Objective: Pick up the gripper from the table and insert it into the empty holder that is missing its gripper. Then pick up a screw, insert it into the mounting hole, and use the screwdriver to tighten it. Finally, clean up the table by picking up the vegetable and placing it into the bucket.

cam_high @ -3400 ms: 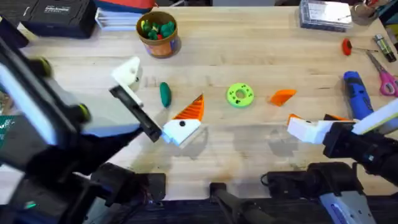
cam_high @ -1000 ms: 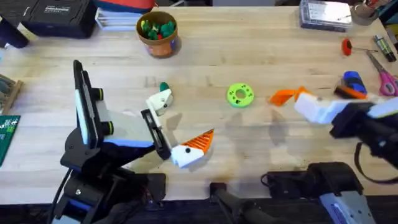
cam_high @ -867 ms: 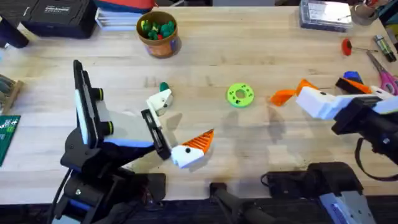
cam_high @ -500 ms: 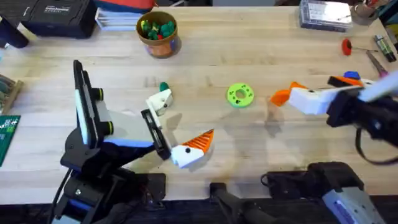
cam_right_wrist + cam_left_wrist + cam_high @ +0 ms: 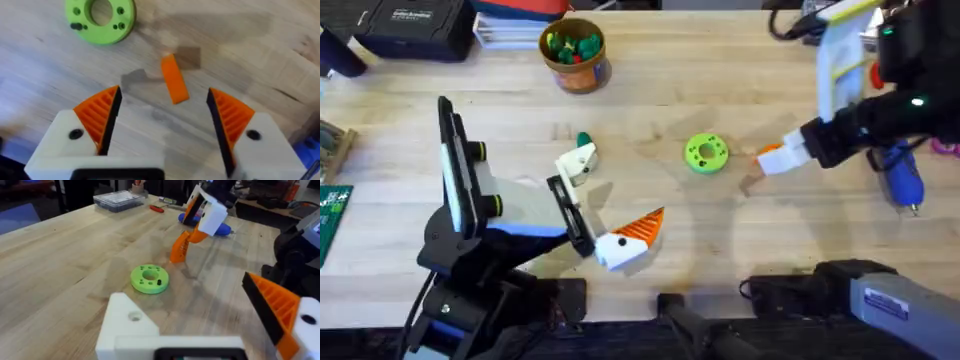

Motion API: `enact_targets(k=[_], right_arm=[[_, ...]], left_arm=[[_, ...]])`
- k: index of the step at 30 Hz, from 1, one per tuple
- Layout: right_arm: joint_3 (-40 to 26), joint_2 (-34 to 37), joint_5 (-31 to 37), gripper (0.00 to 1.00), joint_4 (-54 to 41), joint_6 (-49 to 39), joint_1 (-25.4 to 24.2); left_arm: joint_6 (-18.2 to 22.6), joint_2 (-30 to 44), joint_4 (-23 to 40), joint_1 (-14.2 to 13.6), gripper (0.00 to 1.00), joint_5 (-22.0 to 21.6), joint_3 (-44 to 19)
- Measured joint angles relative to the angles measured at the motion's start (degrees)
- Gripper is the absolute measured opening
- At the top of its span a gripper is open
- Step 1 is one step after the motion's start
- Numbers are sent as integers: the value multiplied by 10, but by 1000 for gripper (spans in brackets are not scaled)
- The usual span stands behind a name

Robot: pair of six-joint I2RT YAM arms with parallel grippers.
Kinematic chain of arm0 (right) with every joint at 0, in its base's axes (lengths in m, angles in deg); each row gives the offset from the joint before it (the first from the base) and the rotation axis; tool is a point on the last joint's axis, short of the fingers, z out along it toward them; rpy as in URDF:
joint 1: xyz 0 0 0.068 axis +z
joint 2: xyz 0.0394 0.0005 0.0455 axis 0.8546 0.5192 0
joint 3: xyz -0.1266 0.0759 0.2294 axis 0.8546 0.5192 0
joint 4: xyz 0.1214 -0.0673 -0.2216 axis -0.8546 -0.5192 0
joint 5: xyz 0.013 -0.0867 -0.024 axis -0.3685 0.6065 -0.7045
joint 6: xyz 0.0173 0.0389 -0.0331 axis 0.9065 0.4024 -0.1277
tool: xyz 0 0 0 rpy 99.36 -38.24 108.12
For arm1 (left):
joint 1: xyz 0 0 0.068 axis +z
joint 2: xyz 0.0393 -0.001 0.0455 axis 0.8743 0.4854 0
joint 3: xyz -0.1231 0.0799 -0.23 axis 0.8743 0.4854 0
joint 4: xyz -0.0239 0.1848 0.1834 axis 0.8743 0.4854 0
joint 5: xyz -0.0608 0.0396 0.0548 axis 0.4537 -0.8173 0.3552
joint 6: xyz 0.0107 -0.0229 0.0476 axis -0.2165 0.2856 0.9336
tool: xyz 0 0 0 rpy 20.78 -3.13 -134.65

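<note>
My right gripper should next take hold of the orange wedge by its long sides, so that the wedge can be fitted to the bare white holder (image 5: 577, 162).
The gripper piece (image 5: 175, 78), a small orange wedge, stands upright on the table (image 5: 720, 70) just right of a green ring. My right gripper (image 5: 164, 95) hangs open right over it, one orange pad on each side, not touching. From overhead the right gripper (image 5: 775, 160) covers most of the piece (image 5: 766, 151). My left gripper (image 5: 603, 200) is open near the table's front left: one finger (image 5: 280, 310) has an orange pad, the other is a bare white holder (image 5: 130, 325). The blue screwdriver (image 5: 900, 175) lies at the right. The dark green vegetable (image 5: 583, 140) peeks out behind the bare holder. The bucket (image 5: 575, 50) stands at the back.
A bright green ring with holes (image 5: 705, 153) lies mid-table. A black case (image 5: 410, 25) sits at the back left and a green circuit board (image 5: 330, 215) at the left edge. A clear box (image 5: 117, 199) and a red-handled tool (image 5: 156, 208) lie at the back right.
My right arm has risen, swung left and turned its gripper down over the orange piece. The left arm has stayed still for the last second, after first moving its gripper toward the vegetable.
</note>
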Motion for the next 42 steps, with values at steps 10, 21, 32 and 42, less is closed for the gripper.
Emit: enact_targets(k=[10,21,32,42], right_arm=[[0,87,58,840,18,-100,0],[0,87,35,364,27,-114,0],[0,43,27,15,38,-87,0],[19,-204,-100,13,67,-1,-49]], left_arm=[[0,0,0,0,988,0,0],[0,0,0,0,987,0,0],[0,0,0,0,988,0,0],[0,0,0,0,988,0,0]])
